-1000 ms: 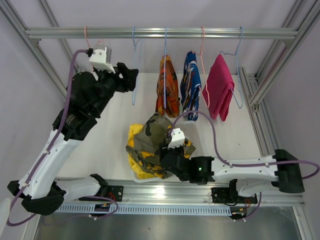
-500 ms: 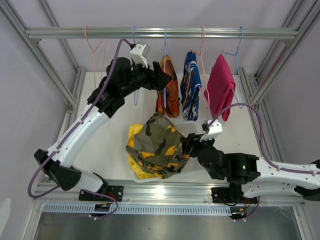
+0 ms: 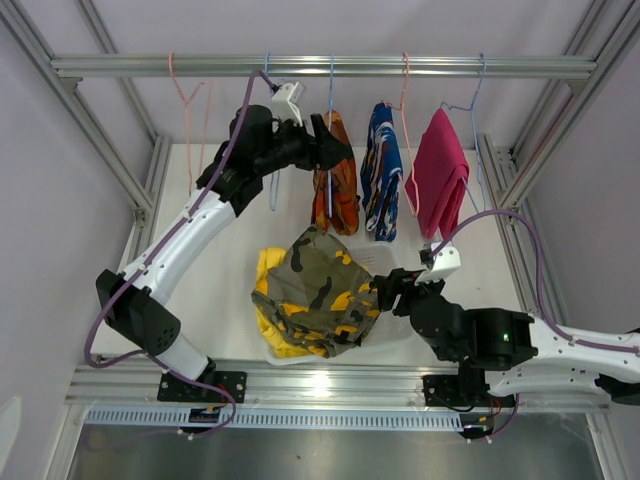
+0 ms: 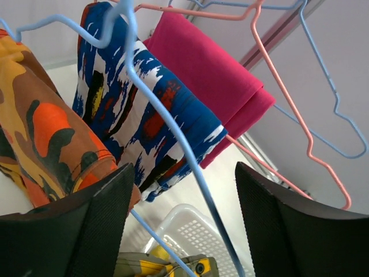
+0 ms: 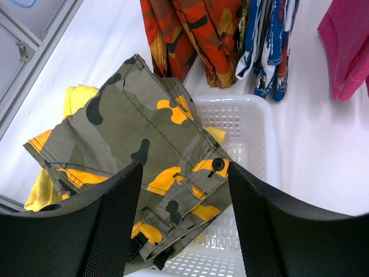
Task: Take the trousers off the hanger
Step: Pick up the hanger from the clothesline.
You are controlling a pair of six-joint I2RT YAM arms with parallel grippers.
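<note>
The robot's left gripper will next grip the blue hanger by its near sloping wire. The hook and the orange-black trousers then stay free, so the right gripper can remove the trousers.
Three trousers hang folded on hangers from the rail: orange-black (image 3: 340,195), blue-white-red (image 3: 383,170) and magenta (image 3: 440,180). My left gripper (image 3: 335,150) is open beside the orange-black pair's blue hanger. In the left wrist view that hanger's wire (image 4: 173,133) runs between the spread fingers (image 4: 86,231) without touching them, with the orange-black trousers (image 4: 46,133) against the left finger. The camouflage trousers (image 3: 315,285) lie on the plain yellow ones (image 3: 268,270) over the basket. My right gripper (image 3: 385,295) hovers open at their right edge, empty (image 5: 184,225).
A white perforated basket (image 5: 253,133) sits under the pile in the middle of the table. An empty pink hanger (image 3: 188,100) and an empty blue hanger (image 3: 270,195) hang at the left of the rail (image 3: 450,66). Frame posts stand on both sides.
My left arm swung right from the empty hangers to the orange-black trousers' hanger. My right gripper drew back to the right off the camouflage trousers, which stay on the pile.
</note>
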